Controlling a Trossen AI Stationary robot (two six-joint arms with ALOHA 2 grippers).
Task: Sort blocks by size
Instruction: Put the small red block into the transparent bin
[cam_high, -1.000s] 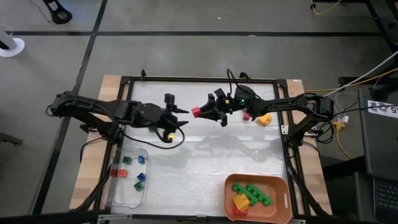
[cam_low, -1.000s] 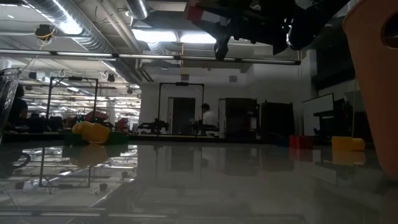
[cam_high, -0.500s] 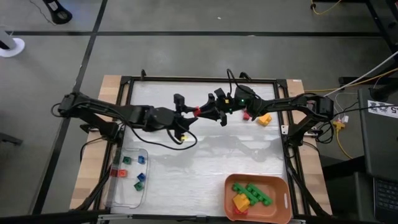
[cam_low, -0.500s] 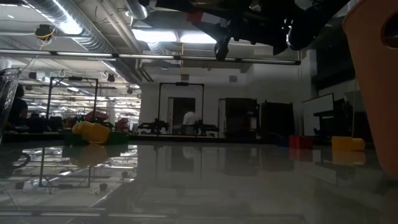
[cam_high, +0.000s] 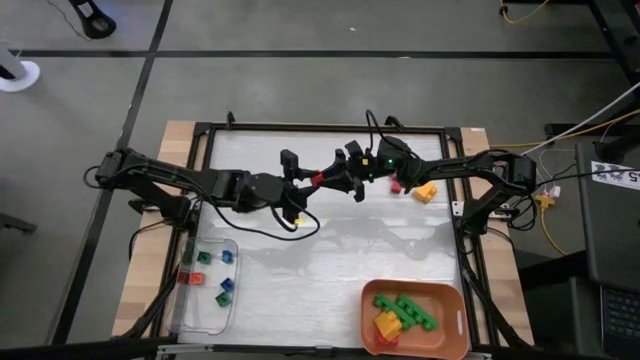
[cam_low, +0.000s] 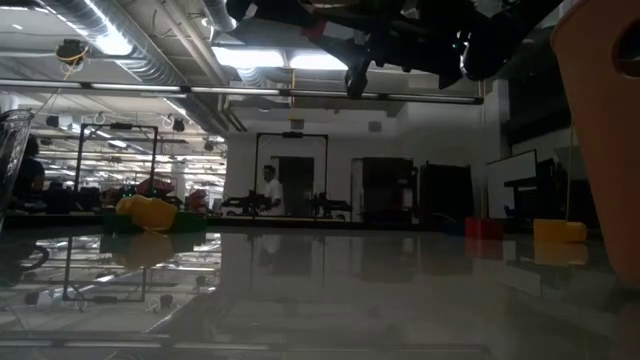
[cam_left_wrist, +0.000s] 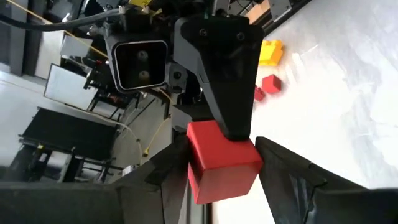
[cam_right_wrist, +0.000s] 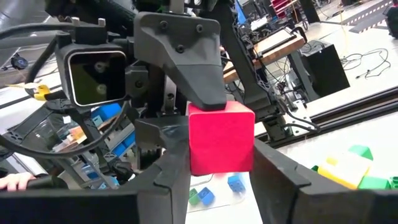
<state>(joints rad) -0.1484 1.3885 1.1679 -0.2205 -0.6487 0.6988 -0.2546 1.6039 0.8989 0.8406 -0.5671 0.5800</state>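
Observation:
The red cube would stay in my left gripper's fingers, as they sit on the cube's sides. My right gripper is ready to open and needs to let go.
A small red cube hangs in the air over the far middle of the table, between my two grippers. My right gripper comes at it from the table's right and my left gripper from the table's left. Both are shut on it. The cube fills the middle of the left wrist view and of the right wrist view. A second small red cube and a yellow brick lie flat on the table behind my right gripper. My left gripper pinches the red cube between its two fingers on two opposite faces. It comes level from the table's left. The cube is lifted clear of the table. My right gripper pinches the same cube on its other two opposite faces between its fingers, crosswise to the left gripper's fingers. It comes level from the table's right. One of its fingers shows on the cube in the left wrist view.
A clear tray at the near left holds several small cubes. An orange bowl at the near right holds green and yellow longer bricks. The table's black frame runs along the far edge. A person walks in the room far behind the table.
My left gripper has gone toward the table's right edge up to the red cube held by my right gripper, and its fingers now stand on the cube. My right gripper and the cube have kept still.

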